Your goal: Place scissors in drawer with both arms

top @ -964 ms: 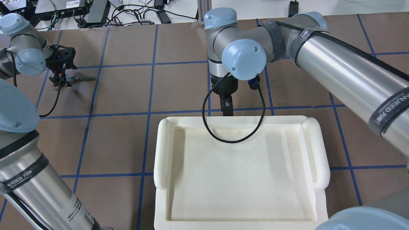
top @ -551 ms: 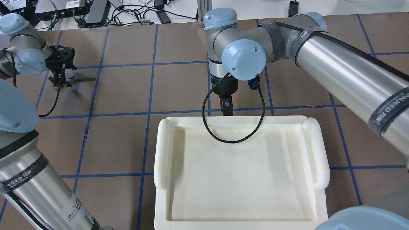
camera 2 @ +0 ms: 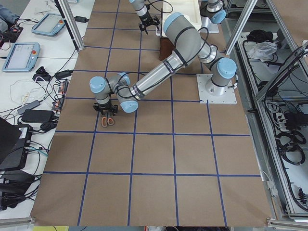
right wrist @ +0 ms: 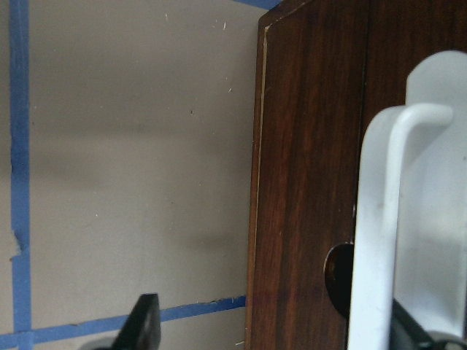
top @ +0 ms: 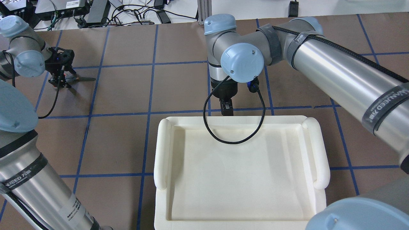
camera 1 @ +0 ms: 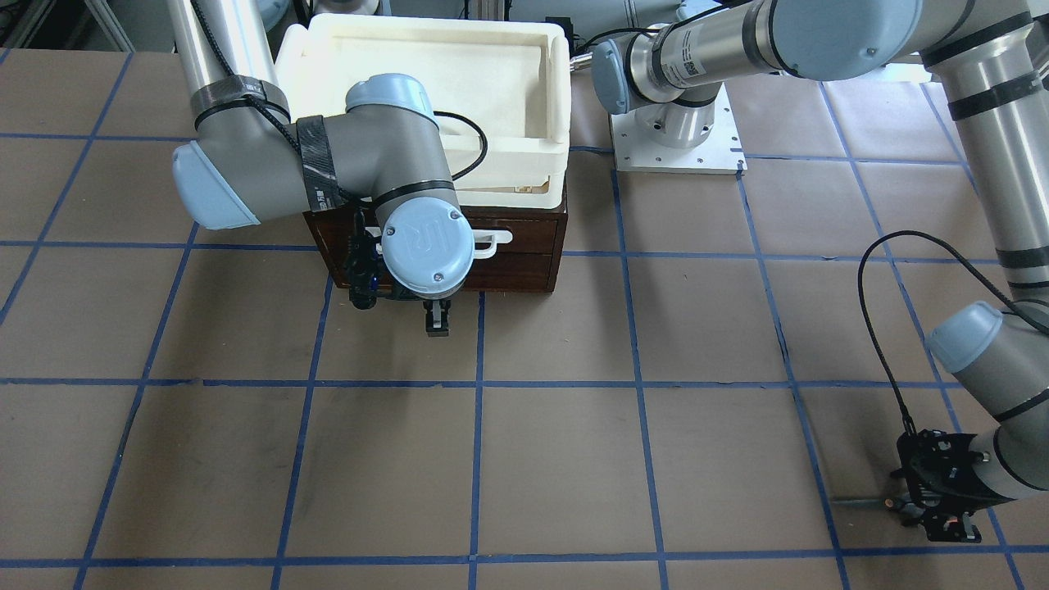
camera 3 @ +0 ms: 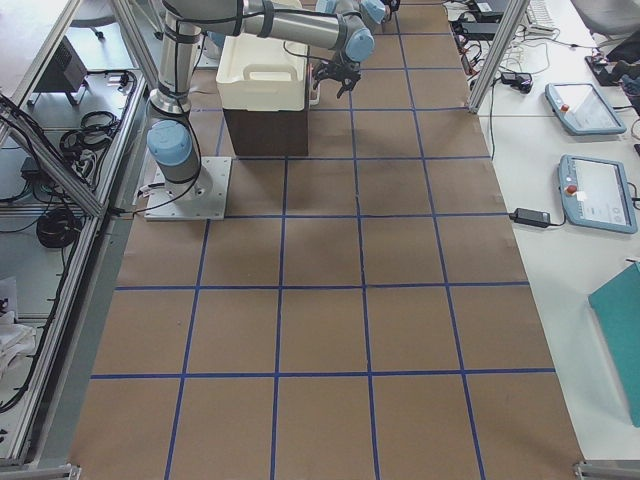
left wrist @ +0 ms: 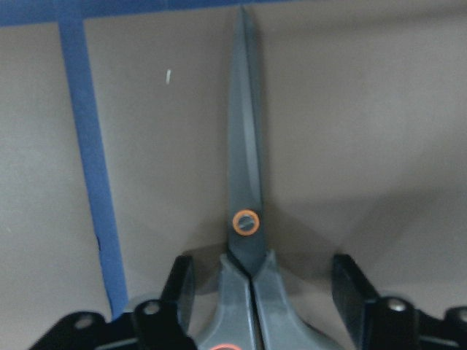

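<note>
The left gripper grabs the scissors by the grey handles just behind the pivot [left wrist: 252, 299] next, since the scissors' pointed blades lie bare on the tabletop.
The scissors [top: 82, 78] lie flat on the table at the far left, blades [left wrist: 244, 160] pointing away from the handles. My left gripper [top: 60, 81] is open, with a finger [left wrist: 182, 288] on either side of the grey handles and not touching them. It also shows in the front view [camera 1: 938, 516]. The dark brown drawer [camera 1: 516, 250] is shut under the cream tray. My right gripper [camera 1: 437, 321] is open just in front of the drawer face [right wrist: 306, 182]. The white bar handle [right wrist: 379, 219] is close by its right finger.
The cream-white tray [top: 163, 153] sits on top of the drawer box. A black cable [top: 233, 140] loops from the right wrist over the tray's far rim. The right arm's base plate [camera 1: 676, 152] stands beside the box. Blue tape lines [top: 150, 111] grid the brown table.
The right wrist has shifted slightly, with its gripper still at the drawer front. The left gripper has settled a little over the scissors' handles. The scissors have not moved.
</note>
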You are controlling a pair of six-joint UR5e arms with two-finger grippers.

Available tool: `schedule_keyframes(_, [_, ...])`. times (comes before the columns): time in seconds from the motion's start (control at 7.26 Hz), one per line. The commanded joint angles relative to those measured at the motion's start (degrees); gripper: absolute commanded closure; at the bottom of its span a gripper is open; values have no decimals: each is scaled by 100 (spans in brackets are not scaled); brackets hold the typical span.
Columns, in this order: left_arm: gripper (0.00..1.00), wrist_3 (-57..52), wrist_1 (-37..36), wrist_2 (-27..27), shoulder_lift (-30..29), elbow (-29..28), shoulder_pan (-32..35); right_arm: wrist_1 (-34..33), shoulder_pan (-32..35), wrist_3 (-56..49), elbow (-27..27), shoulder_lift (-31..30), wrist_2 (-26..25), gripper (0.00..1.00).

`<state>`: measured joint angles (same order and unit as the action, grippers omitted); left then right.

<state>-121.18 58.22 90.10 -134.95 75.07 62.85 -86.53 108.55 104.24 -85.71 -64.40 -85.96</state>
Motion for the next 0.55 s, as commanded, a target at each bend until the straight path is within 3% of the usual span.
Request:
schedule_keyframes(0.0, [39,-63,-3,104,-13,8,-1,-4,0,0,2,59,9,0])
schedule_keyframes(0.41, [69,-63,-12,104,-13,16,-1,-48,0,0,-68,68,9,0])
